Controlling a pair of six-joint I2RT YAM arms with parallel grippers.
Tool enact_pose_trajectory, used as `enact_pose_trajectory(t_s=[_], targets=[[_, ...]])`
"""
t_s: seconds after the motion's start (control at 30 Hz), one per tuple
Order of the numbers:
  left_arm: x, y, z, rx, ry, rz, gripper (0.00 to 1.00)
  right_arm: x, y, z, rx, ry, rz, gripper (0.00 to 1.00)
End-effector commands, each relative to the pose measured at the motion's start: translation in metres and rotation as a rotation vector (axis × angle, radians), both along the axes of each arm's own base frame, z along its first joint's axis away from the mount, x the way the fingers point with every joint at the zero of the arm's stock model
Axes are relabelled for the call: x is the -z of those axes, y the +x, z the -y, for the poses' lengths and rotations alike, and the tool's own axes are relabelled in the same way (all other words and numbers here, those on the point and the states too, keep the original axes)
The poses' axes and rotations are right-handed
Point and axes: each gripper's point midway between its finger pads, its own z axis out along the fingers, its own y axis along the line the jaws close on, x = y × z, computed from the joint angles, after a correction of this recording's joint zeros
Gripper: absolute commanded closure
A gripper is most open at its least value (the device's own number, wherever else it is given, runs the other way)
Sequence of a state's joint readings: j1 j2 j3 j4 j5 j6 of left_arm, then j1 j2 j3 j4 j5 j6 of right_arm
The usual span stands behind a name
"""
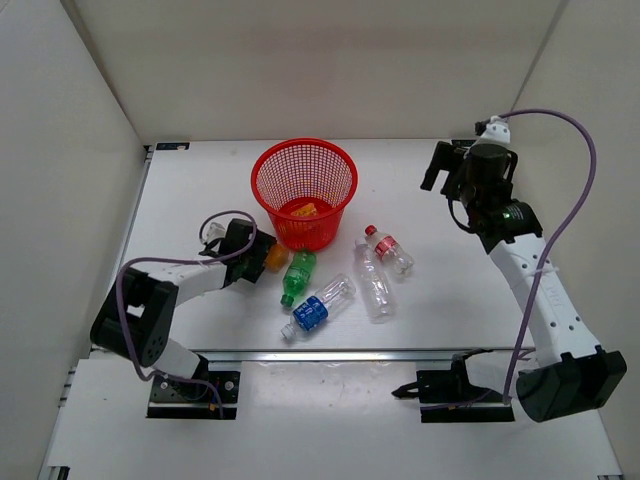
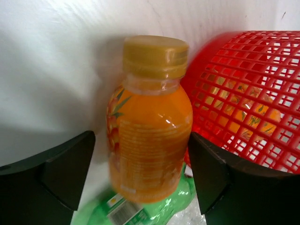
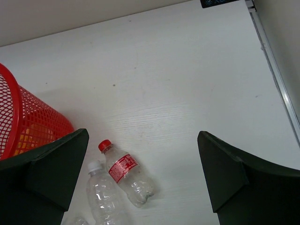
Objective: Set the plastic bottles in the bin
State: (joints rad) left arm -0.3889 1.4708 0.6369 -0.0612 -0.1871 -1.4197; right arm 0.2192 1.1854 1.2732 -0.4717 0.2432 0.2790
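Observation:
There is a gap between one gripper finger and the second orange bottle (image 1: 276,258). My left gripper would come up empty if I lifted it now, and that bottle would stay beside the bin (image 1: 304,185).
The red mesh bin (image 1: 304,185) stands mid-table with one orange bottle (image 1: 305,209) inside it. My left gripper (image 1: 256,252) is open around the second orange bottle (image 2: 150,136), a finger on each side of it, right beside the bin's wall (image 2: 243,93). The green bottle (image 1: 297,277) lies just past it and also shows in the left wrist view (image 2: 168,208). The blue-label bottle (image 1: 320,308), the plain clear bottle (image 1: 373,283) and the red-cap bottle (image 1: 388,250) lie to the right. My right gripper (image 1: 441,166) is open and empty, high above the red-cap bottle (image 3: 125,173).
White walls close in the table on the left, back and right. The table's near edge is a metal rail (image 1: 330,352) with both arm bases in front of it. A purple cable (image 1: 560,210) loops beside the right arm.

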Motion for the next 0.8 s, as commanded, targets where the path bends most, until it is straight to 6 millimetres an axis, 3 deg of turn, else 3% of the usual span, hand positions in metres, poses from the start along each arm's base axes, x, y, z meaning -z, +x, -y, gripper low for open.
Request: enact_pose_trajectory(t_s=[0.0, 0.13, 0.2, 0.27, 0.33, 0.37, 0.5, 0.6, 0.63, 0.7, 0.73, 0.77], targets=[[-0.012, 0.024, 0.017, 0.010, -0.025, 0.049, 0.11, -0.007, -0.015, 0.018, 0.077, 0.024, 0.023, 0.01], [0.004, 0.024, 0.017, 0.028, -0.020, 0.000, 0.24, -0.004, -0.033, 0.043, 0.153, 0.044, 0.024, 0.01], [-0.004, 0.018, 0.011, 0.013, -0.036, 0.010, 0.33, -0.005, -0.040, 0.057, 0.198, 0.048, 0.023, 0.01], [-0.005, 0.002, -0.006, -0.011, 0.003, 0.012, 0.40, -0.004, -0.045, 0.061, 0.207, 0.046, 0.017, 0.01], [-0.034, -0.004, -0.030, -0.061, 0.077, 0.105, 0.48, 0.002, -0.048, 0.060, 0.195, 0.038, 0.002, 0.01], [-0.034, -0.011, -0.041, -0.076, 0.107, 0.107, 0.49, 0.009, -0.049, 0.059, 0.184, 0.031, -0.014, 0.00], [-0.120, -0.007, -0.086, -0.095, 0.279, 0.344, 0.51, 0.049, -0.049, 0.041, 0.053, -0.006, -0.092, 0.01], [-0.214, 0.006, -0.098, -0.029, 0.411, 0.543, 0.51, 0.087, -0.048, 0.007, -0.188, -0.032, -0.149, 0.01], [-0.227, 0.008, -0.092, 0.041, 0.468, 0.566, 0.51, 0.091, -0.047, -0.001, -0.238, -0.048, -0.149, 0.02], [-0.287, 0.022, -0.066, 0.166, 0.527, 0.693, 0.45, 0.113, -0.043, -0.016, -0.323, -0.098, -0.189, 0.01], [-0.288, 0.031, -0.053, 0.240, 0.551, 0.698, 0.40, 0.115, -0.041, -0.026, -0.355, -0.113, -0.182, 0.01], [-0.299, 0.040, -0.026, 0.344, 0.558, 0.741, 0.39, 0.125, -0.039, -0.032, -0.382, -0.131, -0.205, 0.01]])
